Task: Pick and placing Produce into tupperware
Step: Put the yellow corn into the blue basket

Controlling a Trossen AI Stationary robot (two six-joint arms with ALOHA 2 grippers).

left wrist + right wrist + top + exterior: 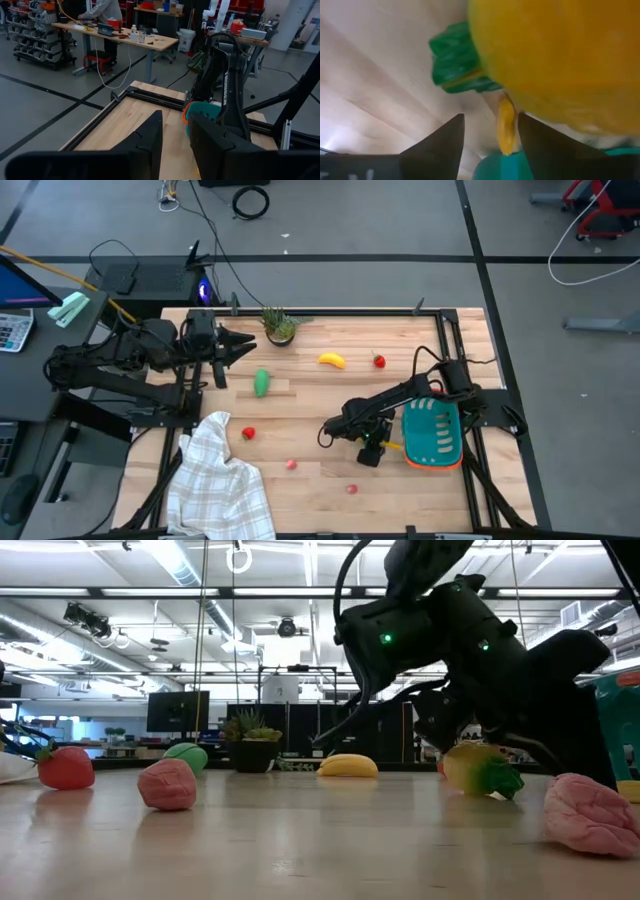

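Observation:
My right gripper needs to grab the slim yellow corn by its middle (392, 445) (506, 125) next, to place the corn in the teal basket.
The slim yellow corn lies on the wood table, between the yellow pepper (555, 60) with its green stem (460, 62) and the teal, orange-rimmed tupperware (432, 432). My right gripper (490, 117) slants down close over the corn, fingers open; no touch shows. In the low view the pepper (478, 766) rests on the table under the dark gripper. My left gripper (245, 343) hovers high at the far left, open and holding nothing. A banana (332, 360), a green vegetable (262, 382) and small red fruits (248, 433) lie scattered on the table.
A potted plant (279, 325) stands at the far edge. A white checked cloth (220, 480) lies crumpled at the near left corner. Pink fruits (291, 464) (352, 489) lie near the front edge, and one red fruit (379, 361) beside the banana.

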